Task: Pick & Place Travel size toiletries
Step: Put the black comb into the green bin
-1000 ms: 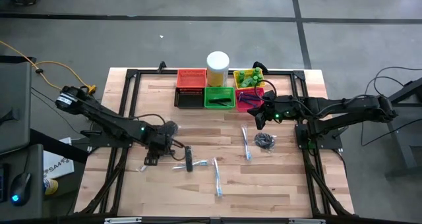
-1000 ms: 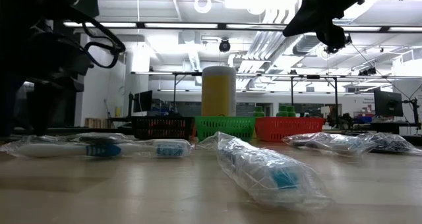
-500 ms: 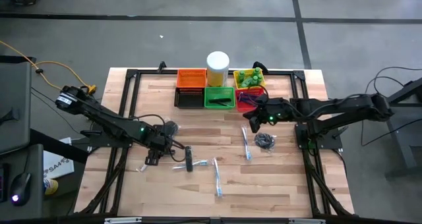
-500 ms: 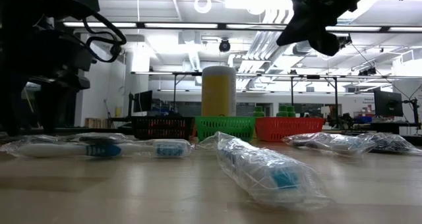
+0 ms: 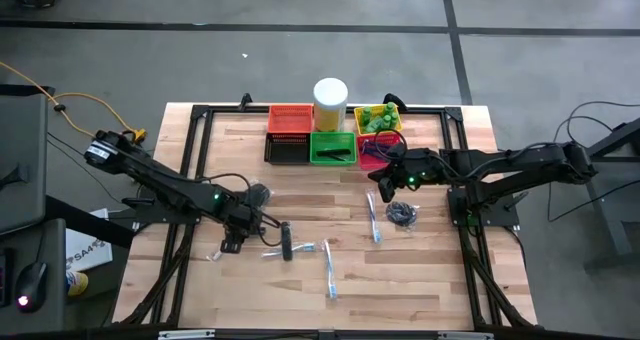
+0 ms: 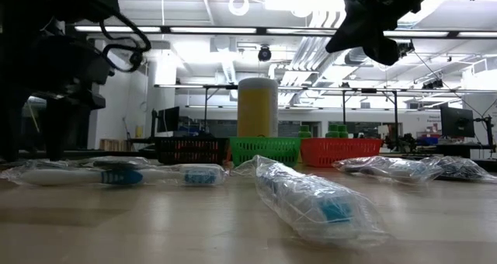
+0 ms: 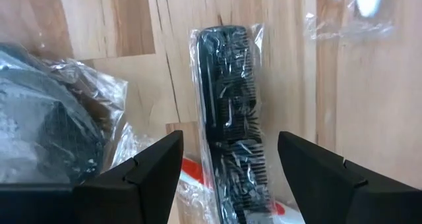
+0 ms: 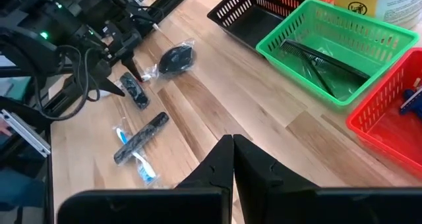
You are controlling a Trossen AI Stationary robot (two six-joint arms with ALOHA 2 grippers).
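The wrapped black comb should be grabbed next by its middle [image 5: 286,240] [image 7: 232,128] with my left gripper, to sort the toiletries.
My left gripper [image 5: 233,242] stands open near the table's left side, pointing down. A short black comb in clear wrap [image 7: 231,151] lies across a red-and-white wrapped toothbrush, between its fingers without touching them. A dark bundle in clear wrap [image 7: 46,135] lies beside it. A longer black comb [image 8: 142,137] rests across a wrapped toothbrush [image 8: 135,163]. Two more wrapped toothbrushes [image 5: 375,220] [image 5: 329,270] and a dark coil [image 5: 402,213] lie at mid-table. My right gripper [image 5: 377,183] hangs shut and empty above the wood, in front of the baskets.
At the far edge stand small mesh baskets: orange [image 5: 290,118], black [image 5: 287,148], green [image 5: 333,147] with a black comb inside, yellow [image 5: 378,118] with green lumps, and red [image 5: 375,152]. A tall white cylinder [image 5: 330,102] stands among them. Bare wood lies toward the near edge.
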